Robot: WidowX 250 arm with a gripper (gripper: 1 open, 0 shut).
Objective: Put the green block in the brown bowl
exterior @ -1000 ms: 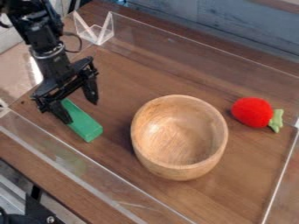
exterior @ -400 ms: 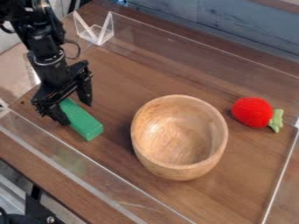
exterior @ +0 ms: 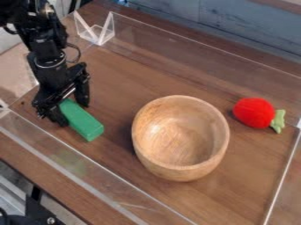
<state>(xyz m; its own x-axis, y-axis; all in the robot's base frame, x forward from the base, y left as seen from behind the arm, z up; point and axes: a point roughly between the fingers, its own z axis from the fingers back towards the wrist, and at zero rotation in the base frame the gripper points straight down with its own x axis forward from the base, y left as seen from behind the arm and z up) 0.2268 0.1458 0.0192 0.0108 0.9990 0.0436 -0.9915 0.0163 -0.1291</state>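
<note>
My fingers reach down on either side of the green block's upper end, so it is time for my gripper to close on the green block.
The green block (exterior: 84, 123) lies flat on the wooden table at the left, a bright green bar angled toward the lower right. My gripper (exterior: 63, 104) points straight down over the block's far end, open, with one black finger on each side of the bar. Whether the fingers touch the block cannot be told. The brown bowl (exterior: 180, 136) sits upright and holds nothing, to the right of the block, a short gap away from it.
A red strawberry-like toy (exterior: 255, 112) with green leaves lies right of the bowl. Low clear plastic walls (exterior: 83, 188) fence the work area at the front and sides. A clear folded stand (exterior: 99, 31) sits at the back left.
My gripper has turned a little about its own axis and sunk slightly, so its fingers now straddle the block's far end. The block, bowl and toy have not moved.
</note>
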